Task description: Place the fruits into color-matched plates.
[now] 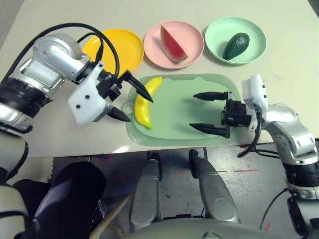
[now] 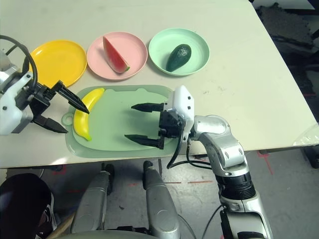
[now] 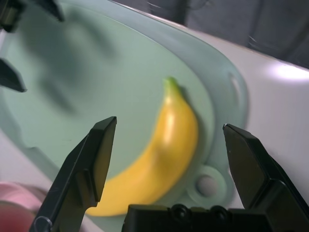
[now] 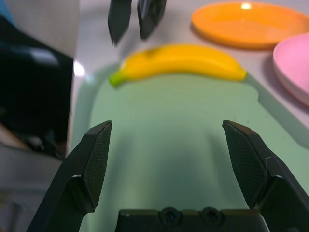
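Observation:
My left gripper is open with its fingers not yet around the banana's middle [image 1: 143,103] [image 3: 164,150], so it would miss if it closed now and should first go about 3 cm across, farther over the banana, and about 1 cm lower.
The yellow banana [image 1: 146,102] lies on the left part of a pale green mat [image 1: 174,107]. My left gripper [image 1: 140,110] is open at the banana's left side, one finger over its middle and the other near its lower end; the left wrist view shows the banana [image 3: 164,150] between the spread fingers. My right gripper [image 1: 193,110] hovers open and holds nothing over the mat's right half, pointing toward the banana [image 4: 178,60]. The yellow plate [image 1: 117,47] holds nothing. The watermelon wedge [image 1: 172,44] rests in the pink plate [image 1: 192,35], the avocado [image 1: 236,46] in the mint green plate [image 1: 219,35].
The three plates stand in a row behind the mat on the beige table [image 1: 279,30]. The mat reaches close to the table's front edge. A black cable [image 1: 107,42] loops over my left forearm, above the yellow plate.

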